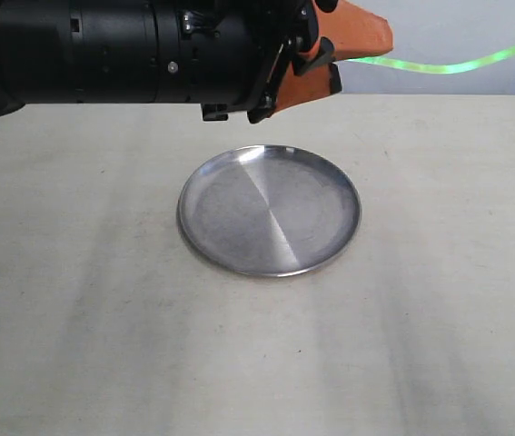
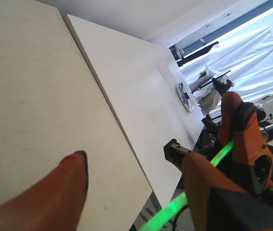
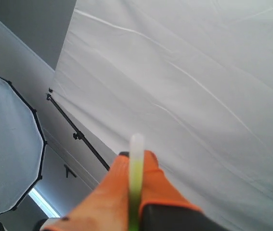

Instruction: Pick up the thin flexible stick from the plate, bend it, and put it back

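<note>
I should next grab the thin flexible stick by its unclamped end [image 1: 364,61] with my left gripper, to bend the stick over the steel plate [image 1: 269,211].
The thin flexible stick [image 1: 448,65] glows green and hangs in the air above the table's far right, slightly wavy, well away from the plate. The steel plate [image 1: 269,211] lies at the table's middle with nothing in it. My right gripper [image 3: 136,156] is shut on the stick [image 3: 136,144], whose pale tip pokes out past the orange fingers. It is almost out of the exterior view. My left gripper [image 1: 334,59] is high above the plate's far rim, at the stick's other end. Its jaws stand wide apart [image 2: 137,159], and the stick [image 2: 223,153] runs behind one finger [image 2: 201,187], unclamped, to the right gripper [image 2: 235,142].
The beige table [image 1: 103,318] spreads all round the plate. The left arm's black body [image 1: 103,50] spans the top left of the exterior view. Past the table's edge [image 2: 126,139] stand white backdrop sheets and light stands [image 3: 78,135].
</note>
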Controlling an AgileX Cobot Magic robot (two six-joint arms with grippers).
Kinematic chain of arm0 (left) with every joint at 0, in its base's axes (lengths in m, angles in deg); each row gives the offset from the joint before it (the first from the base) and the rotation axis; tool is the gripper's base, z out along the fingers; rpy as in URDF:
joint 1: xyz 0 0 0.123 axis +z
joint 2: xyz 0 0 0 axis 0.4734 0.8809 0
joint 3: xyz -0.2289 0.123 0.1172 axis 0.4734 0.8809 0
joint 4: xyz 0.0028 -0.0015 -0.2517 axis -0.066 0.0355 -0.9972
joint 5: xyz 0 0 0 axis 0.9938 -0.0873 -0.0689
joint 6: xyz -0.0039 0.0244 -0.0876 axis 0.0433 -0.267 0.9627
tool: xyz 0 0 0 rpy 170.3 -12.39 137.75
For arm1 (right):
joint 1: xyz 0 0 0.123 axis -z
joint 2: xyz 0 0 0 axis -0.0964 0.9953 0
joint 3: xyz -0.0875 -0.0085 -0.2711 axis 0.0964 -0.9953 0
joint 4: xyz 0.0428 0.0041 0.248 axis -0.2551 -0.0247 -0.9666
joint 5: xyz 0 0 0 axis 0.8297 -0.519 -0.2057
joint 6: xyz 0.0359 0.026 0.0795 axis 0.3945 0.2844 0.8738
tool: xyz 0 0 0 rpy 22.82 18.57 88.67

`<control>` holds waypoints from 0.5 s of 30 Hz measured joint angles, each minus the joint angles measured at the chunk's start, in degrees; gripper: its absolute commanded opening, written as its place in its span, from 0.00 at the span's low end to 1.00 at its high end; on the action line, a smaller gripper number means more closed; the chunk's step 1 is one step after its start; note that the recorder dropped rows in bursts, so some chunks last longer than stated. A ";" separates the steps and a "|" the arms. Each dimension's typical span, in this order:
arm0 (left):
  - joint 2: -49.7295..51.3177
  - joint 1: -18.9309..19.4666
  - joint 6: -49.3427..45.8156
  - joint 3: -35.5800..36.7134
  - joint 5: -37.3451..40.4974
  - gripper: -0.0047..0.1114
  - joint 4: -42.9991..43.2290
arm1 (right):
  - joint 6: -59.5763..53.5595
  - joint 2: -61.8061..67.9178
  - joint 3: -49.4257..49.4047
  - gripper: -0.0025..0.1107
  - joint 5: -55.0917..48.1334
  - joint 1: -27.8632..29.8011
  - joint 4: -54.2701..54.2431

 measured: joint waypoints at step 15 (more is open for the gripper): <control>0.00 0.00 0.89 -3.09 -3.09 0.04 0.00 | -0.69 8.18 0.10 0.01 9.49 0.00 -0.73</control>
